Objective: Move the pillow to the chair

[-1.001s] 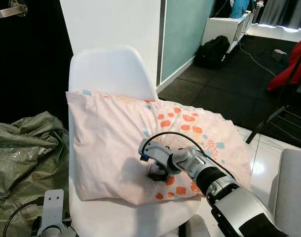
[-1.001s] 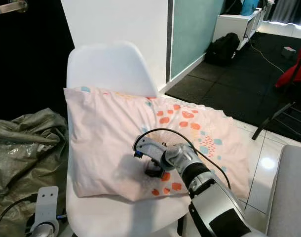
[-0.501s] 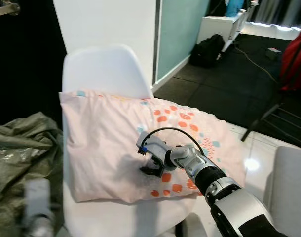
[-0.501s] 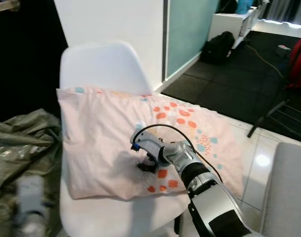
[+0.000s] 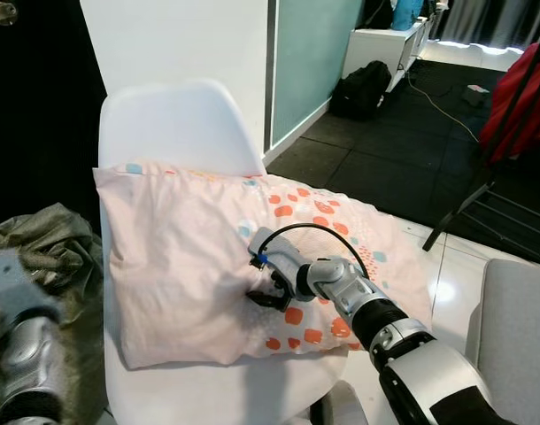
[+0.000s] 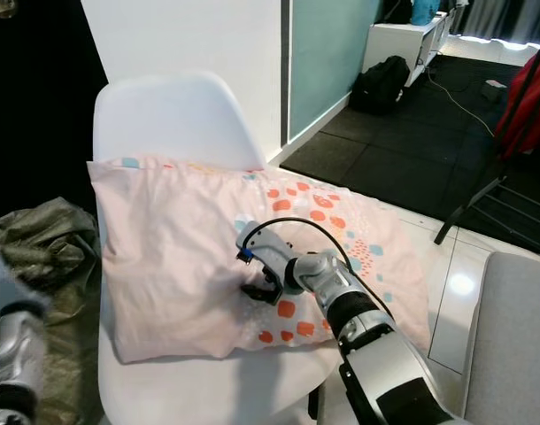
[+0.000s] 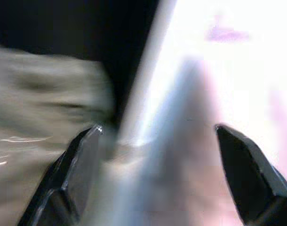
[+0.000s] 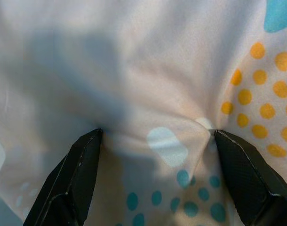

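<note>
The left gripper grabs the pillow by a fold on top of its plain pink part next, to help shift the pillow fully onto the chair [image 5: 173, 119].
A pale pink pillow [image 5: 181, 257] with orange and teal spots lies across the seat of a white shell chair [image 5: 173, 119], its right end hanging past the seat edge. My right gripper [image 5: 268, 297] presses down into the pillow's middle. In the right wrist view its fingers [image 8: 82, 174] stand wide apart, open, with a bunched fold of pillow cloth [image 8: 171, 141] between them. My left arm [image 5: 22, 354] shows blurred at the lower left beside the chair. In the left wrist view the left gripper [image 7: 157, 132] is open, near the chair's edge and the pillow.
A crumpled grey-green sack [image 5: 49, 239] lies on the floor left of the chair. A white wall stands behind it. To the right are a black backpack [image 5: 363, 88], a red cloth on a black stand [image 5: 518, 97] and a grey seat [image 5: 518, 328].
The camera has shifted, so the whole scene sits a bit further left. My left arm has risen at the lower left and is blurred. The right gripper stays pressed on the pillow.
</note>
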Controlling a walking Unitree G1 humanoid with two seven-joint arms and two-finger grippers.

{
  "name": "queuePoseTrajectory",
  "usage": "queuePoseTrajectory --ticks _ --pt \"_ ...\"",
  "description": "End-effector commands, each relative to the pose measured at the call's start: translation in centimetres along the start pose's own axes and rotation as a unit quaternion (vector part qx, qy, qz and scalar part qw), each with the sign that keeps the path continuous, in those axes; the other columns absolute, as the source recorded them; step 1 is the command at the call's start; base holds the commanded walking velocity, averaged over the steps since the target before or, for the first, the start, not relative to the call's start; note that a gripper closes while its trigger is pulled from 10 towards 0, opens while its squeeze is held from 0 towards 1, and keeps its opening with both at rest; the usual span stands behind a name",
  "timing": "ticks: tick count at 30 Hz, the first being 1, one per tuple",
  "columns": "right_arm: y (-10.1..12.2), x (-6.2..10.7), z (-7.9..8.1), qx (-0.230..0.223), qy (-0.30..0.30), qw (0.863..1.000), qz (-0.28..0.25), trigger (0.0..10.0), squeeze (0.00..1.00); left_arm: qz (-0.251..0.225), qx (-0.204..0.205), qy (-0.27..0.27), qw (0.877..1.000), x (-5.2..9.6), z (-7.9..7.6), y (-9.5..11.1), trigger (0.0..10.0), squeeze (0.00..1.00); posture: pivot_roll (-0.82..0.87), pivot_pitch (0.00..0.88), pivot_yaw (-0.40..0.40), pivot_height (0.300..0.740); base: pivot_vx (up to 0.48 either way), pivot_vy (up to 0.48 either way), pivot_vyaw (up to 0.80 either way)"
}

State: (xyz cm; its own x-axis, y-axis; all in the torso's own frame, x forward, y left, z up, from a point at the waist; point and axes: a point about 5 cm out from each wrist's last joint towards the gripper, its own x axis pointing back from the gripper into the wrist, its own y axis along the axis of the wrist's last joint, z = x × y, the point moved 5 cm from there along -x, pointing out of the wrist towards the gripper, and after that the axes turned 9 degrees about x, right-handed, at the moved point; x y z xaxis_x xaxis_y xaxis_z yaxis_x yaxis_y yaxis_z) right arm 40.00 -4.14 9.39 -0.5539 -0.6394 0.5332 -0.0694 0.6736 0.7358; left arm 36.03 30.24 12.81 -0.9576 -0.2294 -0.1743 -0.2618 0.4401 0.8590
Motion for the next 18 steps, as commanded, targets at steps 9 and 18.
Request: queuePoseTrajectory --ticks 9,18 --pt "-0.2 -0.1 0.5 -0.005 0.003 1.0 -0.008 10.0 0.0 0.012 0.058 -0.247 0.967 1.1 -8.8 1.6 10.0 1.0 -0.06 0.058 -0.031 0.453 0.0 0.0 0.0" --pt "0.3 -0.2 0.4 -0.014 -0.004 1.0 -0.02 10.0 0.0 0.106 -0.048 -0.207 0.971 0.8 -7.2 -2.0 10.0 1.0 -0.07 0.062 -0.021 0.453 0.0 0.0 0.0"
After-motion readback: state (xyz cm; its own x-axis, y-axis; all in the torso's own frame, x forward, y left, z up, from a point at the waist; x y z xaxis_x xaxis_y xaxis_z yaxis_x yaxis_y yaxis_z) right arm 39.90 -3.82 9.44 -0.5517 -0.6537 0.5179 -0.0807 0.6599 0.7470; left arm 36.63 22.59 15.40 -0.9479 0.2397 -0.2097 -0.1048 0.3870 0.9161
